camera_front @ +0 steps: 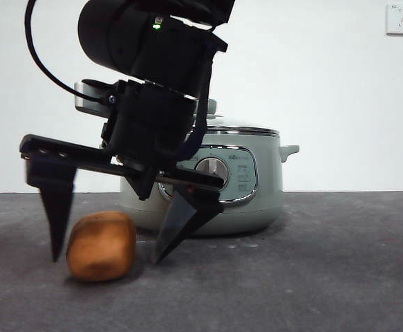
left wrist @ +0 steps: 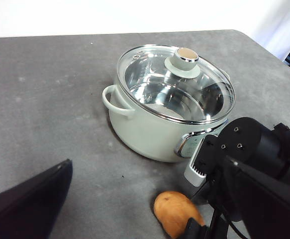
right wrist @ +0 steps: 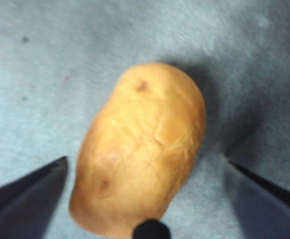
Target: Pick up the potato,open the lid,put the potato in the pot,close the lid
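Observation:
My right gripper will grab the orange-brown potato across its narrow middle (camera_front: pixel 101 245), so it can then drop the potato into the pot (camera_front: pixel 256 200).
The orange-brown potato (camera_front: pixel 103 245) lies on the grey table in front of the pot, at its left. My right gripper (camera_front: pixel 104 260) is open and hangs low over the potato, one black finger on each side and not touching it; the right wrist view shows the potato (right wrist: pixel 140 149) between the jaws of that gripper (right wrist: pixel 145 160). The sage-green pot (camera_front: pixel 256 200) stands behind with its glass lid (left wrist: pixel 179 79) on it, closed. My left gripper (left wrist: pixel 147 160) is open and empty, held high and back from the pot (left wrist: pixel 140 129) and potato (left wrist: pixel 177 211).
A white wall with a socket (camera_front: pixel 400 19) stands behind the table. In the left wrist view the table's far edge (left wrist: pixel 135 34) and a far corner show beyond the pot. The right arm's dark body (left wrist: pixel 249 149) stands close beside the pot's control panel.

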`<state>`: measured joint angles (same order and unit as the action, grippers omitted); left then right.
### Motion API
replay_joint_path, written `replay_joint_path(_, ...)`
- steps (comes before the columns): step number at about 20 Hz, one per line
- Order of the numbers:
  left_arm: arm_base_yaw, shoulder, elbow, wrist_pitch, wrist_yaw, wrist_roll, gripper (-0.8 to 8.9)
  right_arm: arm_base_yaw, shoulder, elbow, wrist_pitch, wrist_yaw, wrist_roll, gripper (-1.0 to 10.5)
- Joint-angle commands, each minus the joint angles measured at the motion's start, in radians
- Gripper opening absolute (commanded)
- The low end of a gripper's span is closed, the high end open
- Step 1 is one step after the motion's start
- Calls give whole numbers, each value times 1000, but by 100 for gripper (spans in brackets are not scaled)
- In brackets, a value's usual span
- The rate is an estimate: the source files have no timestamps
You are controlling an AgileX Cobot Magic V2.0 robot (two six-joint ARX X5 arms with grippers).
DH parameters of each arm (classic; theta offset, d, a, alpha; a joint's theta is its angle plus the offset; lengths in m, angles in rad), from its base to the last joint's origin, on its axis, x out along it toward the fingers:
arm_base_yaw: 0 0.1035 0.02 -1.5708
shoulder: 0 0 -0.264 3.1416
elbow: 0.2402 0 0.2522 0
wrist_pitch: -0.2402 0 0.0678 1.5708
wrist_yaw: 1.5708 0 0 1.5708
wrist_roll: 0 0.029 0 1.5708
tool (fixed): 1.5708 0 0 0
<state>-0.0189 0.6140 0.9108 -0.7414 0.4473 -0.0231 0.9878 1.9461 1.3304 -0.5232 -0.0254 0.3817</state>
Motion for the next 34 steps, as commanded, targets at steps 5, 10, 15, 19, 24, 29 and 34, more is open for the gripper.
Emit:
replay_joint_path(5,-2,4,1,2,-2,6,645,16,1,2,28,15,-35,-11)
replay_joint_path(10,-2,9,1,9,2,9,642,28,-120,2,-18,15,-73,-11)
replay_joint_path(15,-8,39,2,38,6,10,642,61,-411,2,-200,64,-156,-11)
replay_joint_path(19,-64,92,3,125,6,32,642,66,-655,2,-314,195,-174,-11)
replay_joint_path(24,-210,283,89,266,3,68,642,65,-900,2,-501,396,-156,-11)
replay_joint_path(29,-333,578,275,295,-73,178,642,65,-1052,2,-658,500,-89,-11)
replay_joint_path(34,-390,857,459,371,-94,219,642,65,-1150,2,-786,553,-16,-11)
